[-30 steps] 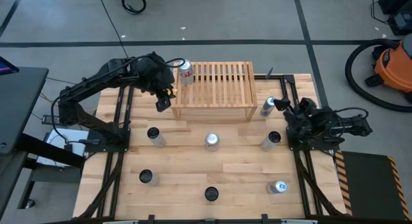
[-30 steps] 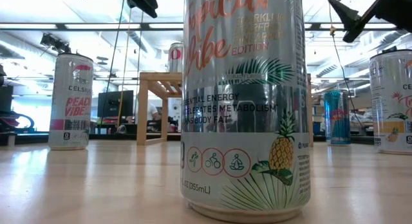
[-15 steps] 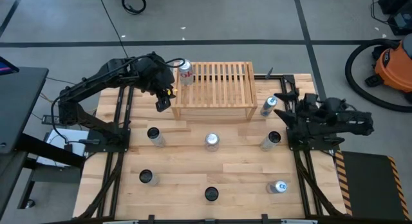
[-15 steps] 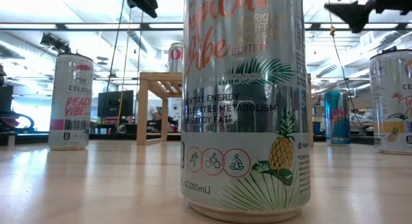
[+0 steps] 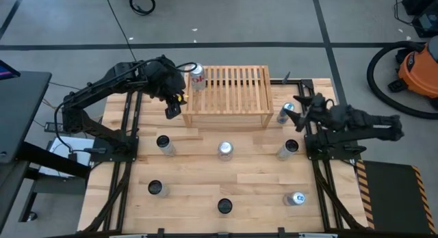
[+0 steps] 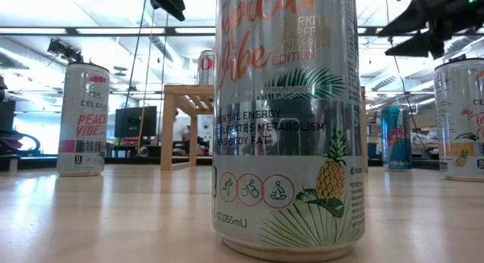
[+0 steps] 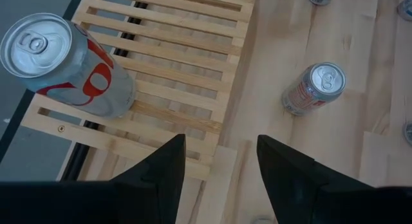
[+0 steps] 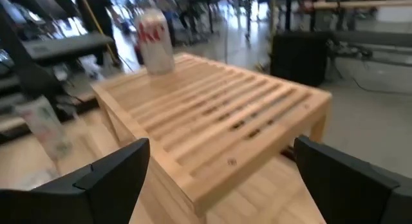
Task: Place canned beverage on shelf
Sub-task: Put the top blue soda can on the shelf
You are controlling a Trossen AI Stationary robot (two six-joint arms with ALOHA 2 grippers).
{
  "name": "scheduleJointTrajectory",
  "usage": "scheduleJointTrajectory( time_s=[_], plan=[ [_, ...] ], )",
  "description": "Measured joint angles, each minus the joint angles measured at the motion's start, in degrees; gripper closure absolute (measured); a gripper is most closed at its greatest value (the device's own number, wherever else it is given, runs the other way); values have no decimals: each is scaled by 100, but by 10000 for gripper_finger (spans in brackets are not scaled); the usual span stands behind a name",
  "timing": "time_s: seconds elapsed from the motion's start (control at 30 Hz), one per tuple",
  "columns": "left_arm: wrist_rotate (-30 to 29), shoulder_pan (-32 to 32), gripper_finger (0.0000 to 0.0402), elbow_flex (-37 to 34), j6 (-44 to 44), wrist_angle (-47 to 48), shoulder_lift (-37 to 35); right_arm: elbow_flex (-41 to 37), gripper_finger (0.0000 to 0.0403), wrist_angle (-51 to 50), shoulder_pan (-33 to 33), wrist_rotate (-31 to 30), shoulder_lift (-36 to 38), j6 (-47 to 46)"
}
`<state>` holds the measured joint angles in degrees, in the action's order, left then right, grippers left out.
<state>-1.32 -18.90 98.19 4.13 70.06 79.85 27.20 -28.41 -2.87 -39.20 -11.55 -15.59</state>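
The robot's right gripper will next pick up the blue can by its top end [image 5: 286, 107], to place it on the shelf [image 5: 229, 94].
The light-wood slatted shelf [image 5: 229, 94] stands at the back of the table. A red-and-white can [image 5: 198, 76] stands upright on its left end, also seen in the wrist views [image 7: 64, 63] [image 8: 154, 40]. My right gripper [image 5: 299, 113] hovers open and empty off the shelf's right end, just right of a blue can [image 5: 286, 113] on the table. Its wrist view looks across the shelf [image 8: 212, 114] between wide-apart fingers [image 8: 96, 179]. My left gripper [image 5: 172, 108] hangs by the shelf's front left corner, fingers [image 7: 161, 172] apart with nothing between them.
Several more cans stand on the table in front of the shelf, among them a silver can [image 5: 225, 150], a can [image 5: 288, 149] near the right arm and a pineapple-print can [image 6: 287, 119] filling the low view. Black rails run along both table sides.
The right arm has stretched out and its gripper has turned toward the shelf beside the blue can. The left arm and the cans have not moved.
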Motion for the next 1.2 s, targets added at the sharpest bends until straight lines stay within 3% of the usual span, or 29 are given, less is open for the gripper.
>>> scheduleJointTrajectory(
  time_s=[0.23,0.43,0.67,1.2],
  plan=[
    [0,0,209,0,18,0,0,25,10,-481,158,19,-512,-314],
    [0,0,209,0,19,0,0,490,10,-1437,583,-4,-918,-930],
    [0,0,209,0,50,2,0,614,10,-2028,1025,471,-1358,-1731],
    [0,0,209,0,106,0,0,614,10,-2045,1786,479,-2939,-2810]
  ],
)
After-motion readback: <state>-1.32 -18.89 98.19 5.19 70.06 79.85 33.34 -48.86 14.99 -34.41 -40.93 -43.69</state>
